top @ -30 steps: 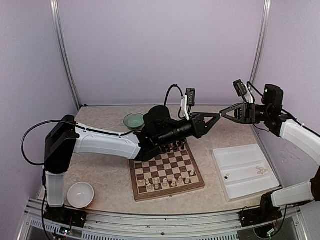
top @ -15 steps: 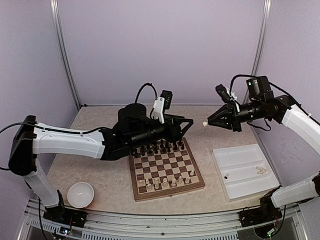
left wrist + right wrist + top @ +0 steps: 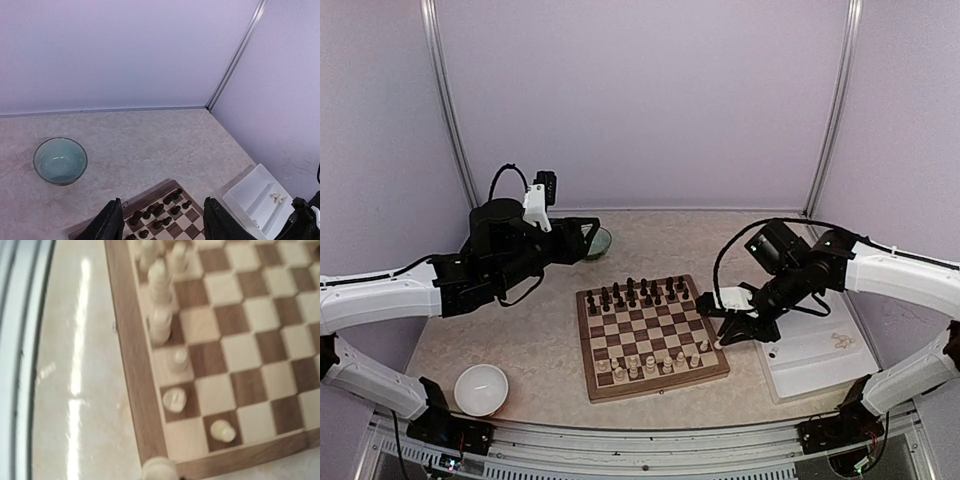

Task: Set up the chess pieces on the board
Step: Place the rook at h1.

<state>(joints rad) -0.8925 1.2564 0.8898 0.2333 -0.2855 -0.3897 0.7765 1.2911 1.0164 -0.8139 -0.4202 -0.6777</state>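
Note:
The cream piece would drop at the board's border (image 3: 131, 390) if I opened now, so my right gripper should lower it about 9 cm and move it about 2 cm outward, to the empty corner square, before releasing it.
The board (image 3: 655, 322) lies at the table's middle, with dark chessmen (image 3: 635, 293) on its far rows and cream chess pieces (image 3: 650, 365) on its near rows. My right gripper (image 3: 714, 326) hangs low over the board's near right corner, shut on a cream piece (image 3: 159, 470) that shows at the bottom of the right wrist view, just over the board's border (image 3: 131, 390). Cream pieces (image 3: 175, 399) stand on the squares beside it. My left gripper (image 3: 596, 233) is open and empty, raised at the far left near the teal bowl (image 3: 601, 240); its fingers (image 3: 112, 225) frame the board's far corner (image 3: 172, 189).
A white tray (image 3: 800, 322) lies right of the board, with two cream pieces (image 3: 840, 341) in it, also seen as the tray (image 3: 247, 202) in the left wrist view. A white bowl (image 3: 480, 388) sits at the near left. The teal bowl (image 3: 60, 160) stands far left.
The left gripper opened and its arm drew back to the left, off the board. The right arm came down from mid-air with the cream piece to the board's near right corner.

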